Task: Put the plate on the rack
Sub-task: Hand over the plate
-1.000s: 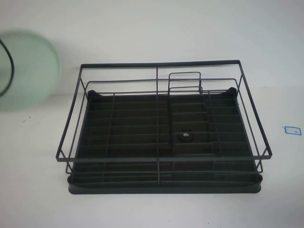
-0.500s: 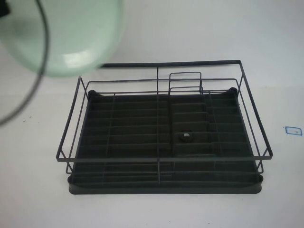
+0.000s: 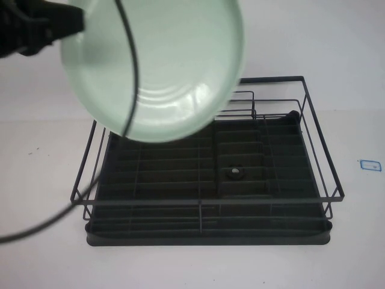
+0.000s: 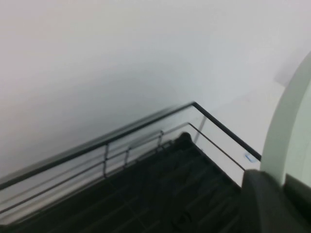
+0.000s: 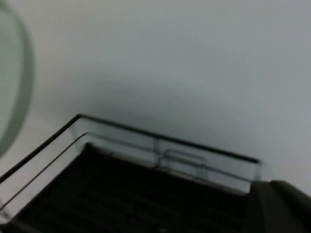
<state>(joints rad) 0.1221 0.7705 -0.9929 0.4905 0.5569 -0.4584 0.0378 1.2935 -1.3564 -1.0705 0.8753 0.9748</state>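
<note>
My right gripper should next hold the plate by its thin free rim (image 3: 242, 45), as the plate's round side is too wide for the fingers.
The pale mint-green plate (image 3: 174, 66) hangs in the air above the back left part of the black wire rack (image 3: 210, 180), tilted with its face toward the high camera. My left gripper (image 3: 69, 24) is shut on the plate's left rim. In the left wrist view the rim (image 4: 286, 126) runs between the dark fingers (image 4: 260, 199), with the rack (image 4: 146, 189) below. My right gripper (image 5: 279, 208) is out of the high view. Its wrist view looks down on the rack (image 5: 121, 194) and catches the plate's edge (image 5: 12, 73).
A black cable (image 3: 133, 78) hangs across the front of the plate and down to the left. A small blue-edged label (image 3: 370, 164) lies on the white table to the right of the rack. A white wall stands behind the rack.
The plate has moved from the far left edge of the high view to the right and nearer the camera, and now hangs over the rack's back left corner in my left gripper.
</note>
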